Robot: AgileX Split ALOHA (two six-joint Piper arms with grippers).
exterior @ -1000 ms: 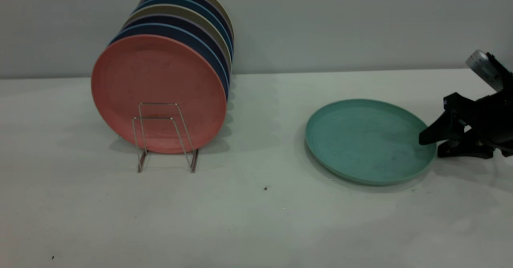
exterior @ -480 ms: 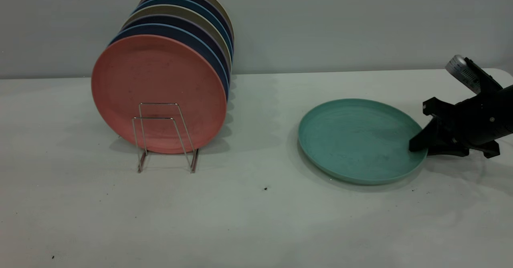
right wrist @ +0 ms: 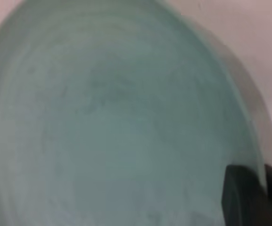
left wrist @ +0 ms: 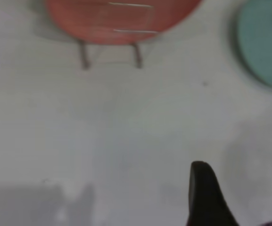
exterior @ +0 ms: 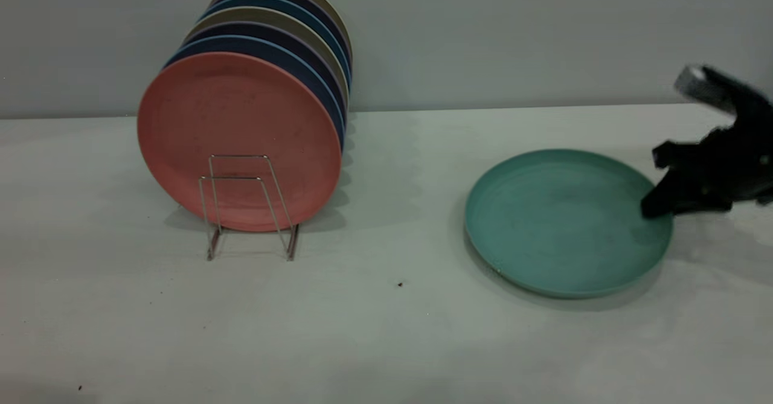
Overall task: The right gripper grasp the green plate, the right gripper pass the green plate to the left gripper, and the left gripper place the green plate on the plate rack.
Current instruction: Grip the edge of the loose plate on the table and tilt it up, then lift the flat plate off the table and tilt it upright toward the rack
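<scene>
My left gripper grabs the green plate by its free rim (exterior: 468, 212) next, to place it on the plate rack (exterior: 249, 206).
The green plate (exterior: 561, 223) rests on the table at the right, with its right edge raised a little. My right gripper (exterior: 655, 206) comes in from the right and is shut on that edge. In the right wrist view the plate (right wrist: 121, 117) fills the picture, and its rim runs between the two black fingers (right wrist: 239, 200). The plate rack (exterior: 249, 206) stands at the left with two bare wire loops in front. My left gripper (left wrist: 244, 202) hangs open over bare table, far from the rack (left wrist: 111, 47) and the plate (left wrist: 265, 42).
A salmon-pink plate (exterior: 238, 141) stands upright in the rack, with several blue and olive plates (exterior: 290, 35) lined up behind it. A grey wall closes the back of the table. Bare table lies between the rack and the green plate.
The right gripper closed on the plate's right rim and rose slightly. The plate first slid left, then came back to the right with its gripped edge lifted.
</scene>
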